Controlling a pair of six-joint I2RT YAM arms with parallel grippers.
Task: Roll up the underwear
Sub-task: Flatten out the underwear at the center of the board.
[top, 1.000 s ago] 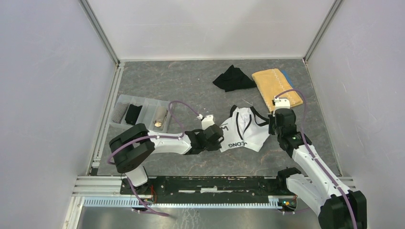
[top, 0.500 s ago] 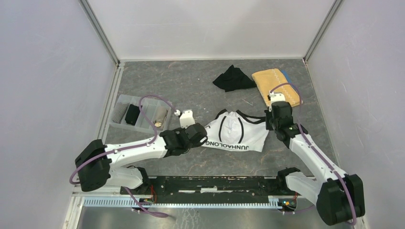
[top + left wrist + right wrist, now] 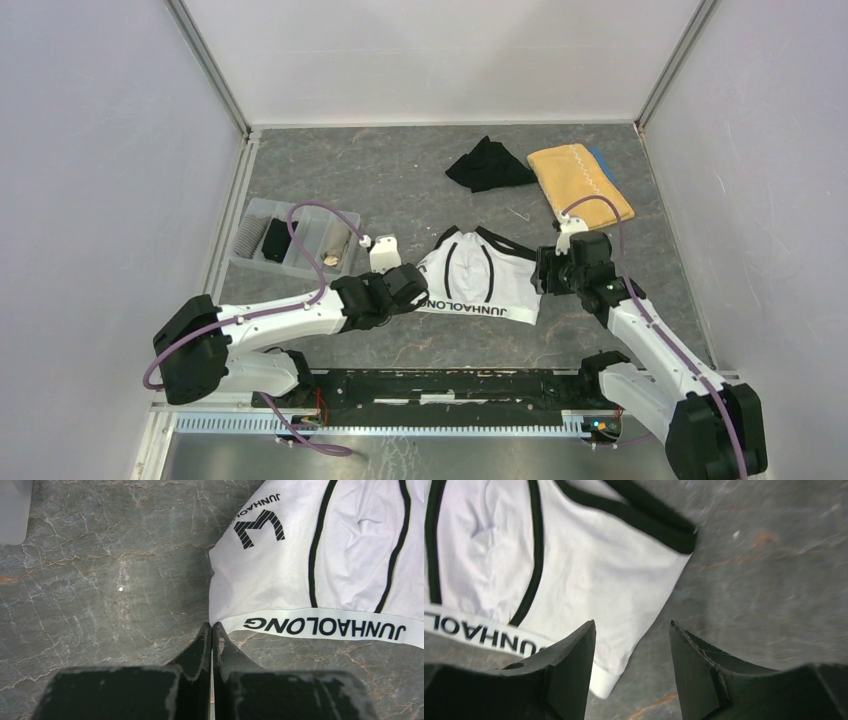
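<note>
The white underwear's loose waistband corner (image 3: pixel 532 315) (image 3: pixel 607 678) is opposite my left gripper, and my right gripper will pick it up next. Then the underwear can be stretched flat for rolling.
White underwear (image 3: pixel 478 285) with black trim and a lettered waistband lies spread flat in the middle of the table. My left gripper (image 3: pixel 420 293) is shut on its left waistband corner; in the left wrist view the closed fingertips (image 3: pixel 212 626) meet the corner of the cloth (image 3: pixel 280 575). At the garment's right edge my right gripper (image 3: pixel 548 272) stands open. In the right wrist view that gripper (image 3: pixel 631 630) straddles the white cloth's (image 3: pixel 589 565) right edge with nothing gripped. Black underwear (image 3: pixel 488 165) lies crumpled at the back.
A mustard-yellow towel (image 3: pixel 580 180) lies at the back right. At the left stands a clear divided tray (image 3: pixel 262 207) holding a striped roll (image 3: pixel 249 236), a black roll (image 3: pixel 274 240) and a beige roll (image 3: pixel 338 245). Walls enclose the table on three sides.
The white underwear was pulled out flat and dragged left by my left gripper. My right gripper has opened and let go of the right edge.
</note>
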